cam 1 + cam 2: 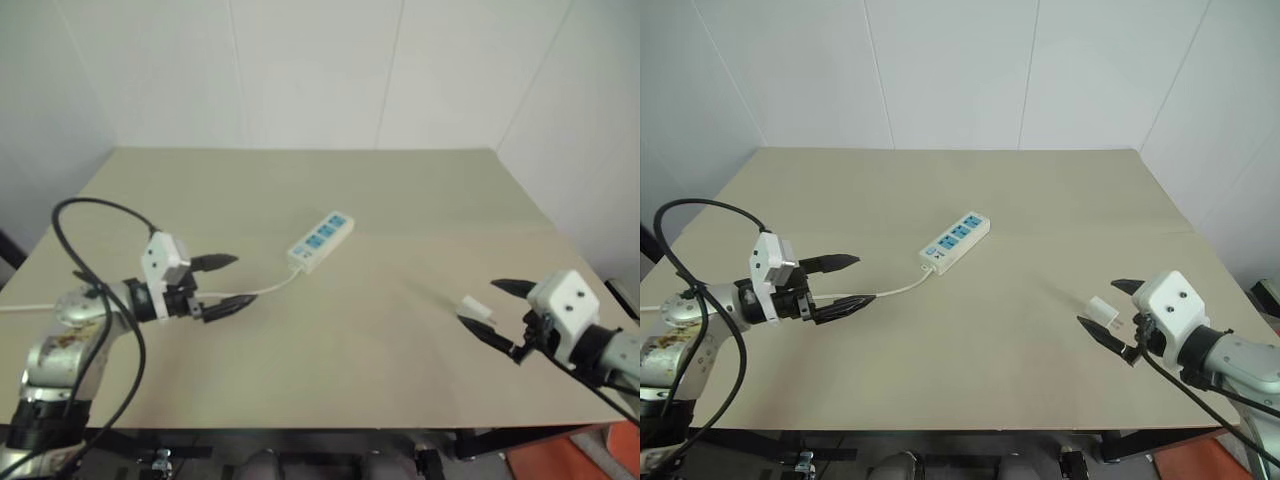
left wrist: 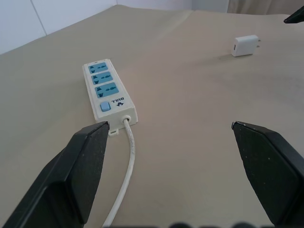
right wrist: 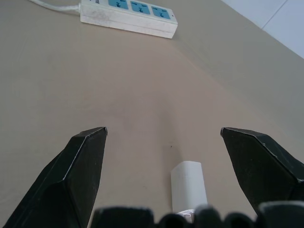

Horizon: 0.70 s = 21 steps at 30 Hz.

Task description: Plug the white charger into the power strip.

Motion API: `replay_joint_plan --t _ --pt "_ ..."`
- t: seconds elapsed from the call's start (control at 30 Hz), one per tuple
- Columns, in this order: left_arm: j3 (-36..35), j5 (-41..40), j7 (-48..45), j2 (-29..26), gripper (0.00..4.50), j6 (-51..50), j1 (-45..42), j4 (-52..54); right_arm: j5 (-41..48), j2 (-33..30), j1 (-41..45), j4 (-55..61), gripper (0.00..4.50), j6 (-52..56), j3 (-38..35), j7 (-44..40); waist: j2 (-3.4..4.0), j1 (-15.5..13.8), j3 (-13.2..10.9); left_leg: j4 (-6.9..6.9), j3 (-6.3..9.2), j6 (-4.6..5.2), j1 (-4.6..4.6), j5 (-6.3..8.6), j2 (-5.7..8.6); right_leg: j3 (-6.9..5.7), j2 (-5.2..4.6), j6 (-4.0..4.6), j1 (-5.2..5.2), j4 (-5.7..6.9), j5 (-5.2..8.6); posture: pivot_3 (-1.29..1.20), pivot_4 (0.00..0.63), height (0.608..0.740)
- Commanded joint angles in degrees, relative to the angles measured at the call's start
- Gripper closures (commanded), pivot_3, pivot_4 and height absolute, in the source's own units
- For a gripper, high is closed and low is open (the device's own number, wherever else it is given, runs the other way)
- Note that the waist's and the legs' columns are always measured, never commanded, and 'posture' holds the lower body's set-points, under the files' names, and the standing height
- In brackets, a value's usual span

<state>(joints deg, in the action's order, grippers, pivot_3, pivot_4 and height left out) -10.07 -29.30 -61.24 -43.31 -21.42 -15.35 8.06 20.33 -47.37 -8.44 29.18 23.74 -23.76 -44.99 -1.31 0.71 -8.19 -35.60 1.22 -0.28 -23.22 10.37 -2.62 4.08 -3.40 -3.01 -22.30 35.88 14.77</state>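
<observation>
Next, my left gripper grabs the power strip (image 1: 322, 241) by the long sides (image 1: 302, 257) beside its switch. The power strip is long but narrow across.
The power strip (image 1: 322, 241), a flat white bar with three blue socket faces, lies mid-table, its thin cord (image 1: 265, 290) trailing toward my left arm. My left gripper (image 1: 240, 280) hovers open just short of the strip's cord end, nothing between its fingers; the left wrist view shows the strip (image 2: 109, 90) ahead of the open gripper (image 2: 169, 124). The white charger (image 1: 476, 305) lies on the table at the right, prongs pointing away from the strip. My right gripper (image 1: 480, 302) is open with its black fingers on either side of the charger (image 3: 189, 190), apart from it.
The beige table (image 1: 330, 380) is bounded by a white wall at the back only. A thick black cable (image 1: 95, 300) loops over my left arm. The table's front edge runs just below both grippers.
</observation>
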Motion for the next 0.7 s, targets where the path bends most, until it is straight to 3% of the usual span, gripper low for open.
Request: replay_joint_plan --t 0.03,0.7 --pt "0.8 -1.2 -0.5 0.9 0.01 0.8 -1.3 2.1 -0.7 -0.2 -0.4 1.2 0.0 -2.5 -1.2 -0.3 0.0 0.0 0.0 0.0 0.0 0.0 0.0 0.0 0.0 0.0 0.0 0.0 0.0 0.0 0.0 0.0 0.15 0.74" --pt "2.0 -1.3 -4.7 0.8 0.01 0.1 -2.6 -0.8 -2.4 4.9 -12.1 12.8 0.0 -2.4 -6.5 3.9 0.0 0.0 0.0 -0.04 0.0 0.0 0.0 0.0 -0.01 0.0 0.0 0.0 0.01 0.01 0.01 0.0 0.15 0.74"
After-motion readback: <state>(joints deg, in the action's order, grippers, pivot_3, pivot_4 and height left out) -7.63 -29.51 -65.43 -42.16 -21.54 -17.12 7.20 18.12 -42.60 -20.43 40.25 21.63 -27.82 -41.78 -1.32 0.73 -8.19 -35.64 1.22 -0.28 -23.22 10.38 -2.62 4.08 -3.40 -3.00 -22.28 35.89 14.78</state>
